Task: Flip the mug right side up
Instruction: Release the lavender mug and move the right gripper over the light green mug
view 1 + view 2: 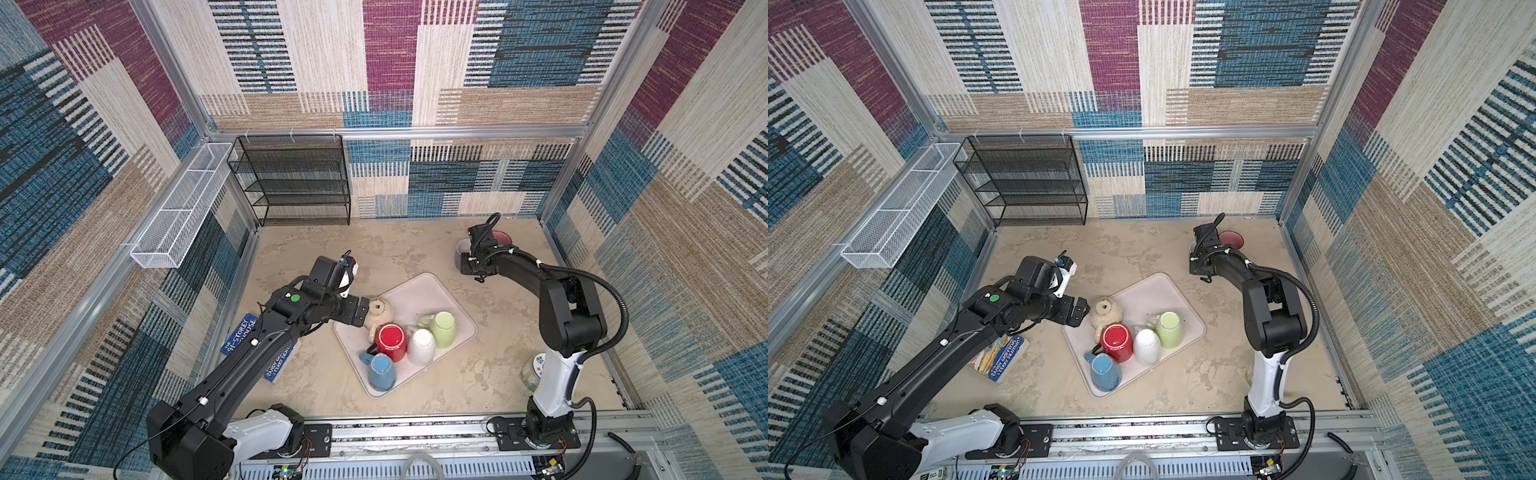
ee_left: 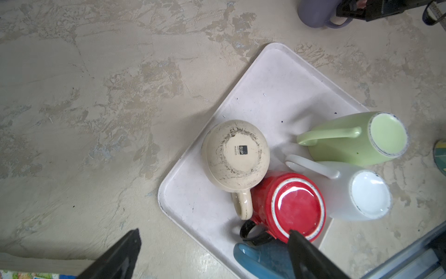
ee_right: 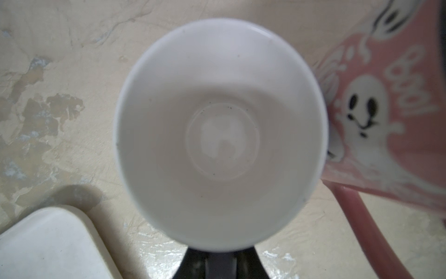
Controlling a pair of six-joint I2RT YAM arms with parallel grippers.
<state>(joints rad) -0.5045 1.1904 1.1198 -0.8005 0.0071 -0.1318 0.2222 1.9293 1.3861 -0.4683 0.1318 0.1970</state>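
Note:
The lavender mug's bottom is on the tabletop and its white opening faces straight up, so my right gripper needs to release the lavender mug.
Several mugs stand bottom-up on the pale tray: beige, red, white, green and blue. My left gripper is open at the tray's left corner, just beside the beige mug, with nothing between its fingers. At the back right my right gripper is shut on the handle of a lavender mug. That mug stands mouth up, its white inside empty, next to a pink ghost mug.
A blue book lies under the left arm. A black wire shelf stands at the back left and a white wire basket hangs on the left wall. A small round container sits by the right arm's base.

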